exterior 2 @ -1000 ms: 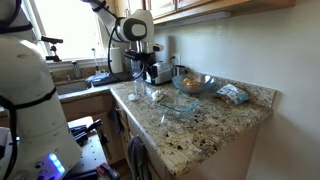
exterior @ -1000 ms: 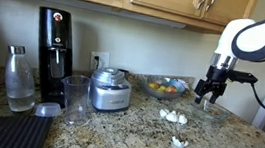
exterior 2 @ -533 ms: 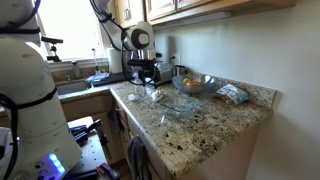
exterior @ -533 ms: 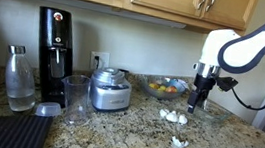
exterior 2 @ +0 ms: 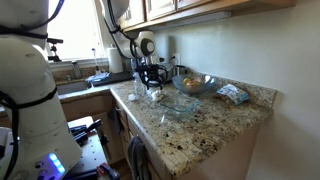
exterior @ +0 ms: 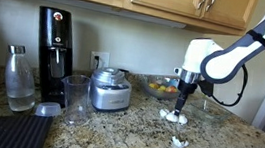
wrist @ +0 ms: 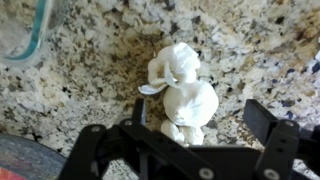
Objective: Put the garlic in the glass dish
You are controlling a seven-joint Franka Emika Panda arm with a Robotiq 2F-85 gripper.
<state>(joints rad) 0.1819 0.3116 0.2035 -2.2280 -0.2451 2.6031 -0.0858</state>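
The robot's fingertips hang above the garlic's top [exterior: 174, 116] [wrist: 190, 102] in an exterior view. The gripper needs to go down to the garlic first, then close on it.
A cluster of whitish garlic pieces [wrist: 180, 90] lies on the speckled granite counter, right under my gripper [wrist: 200, 110]. The gripper is open, one finger on each side of the cluster, touching nothing that I can see. In both exterior views the gripper [exterior: 177, 105] [exterior 2: 153, 87] hangs just above this garlic [exterior: 175, 117]. Another garlic piece [exterior: 179, 142] lies nearer the counter's front edge. The shallow glass dish [exterior: 211, 115] [exterior 2: 178, 107] sits empty beside the garlic. Its rim [wrist: 25, 35] shows at the wrist view's top left.
A larger glass bowl of orange and yellow fruit [exterior: 163, 86] stands behind the garlic against the wall. A food processor [exterior: 109, 89], a tall glass [exterior: 75, 99], a black soda machine [exterior: 53, 45] and a bottle [exterior: 17, 79] stand further along. Wall cabinets hang overhead.
The arm has swung from above the glass dish over to the garlic cluster and come down close to it. The jaws stay open.
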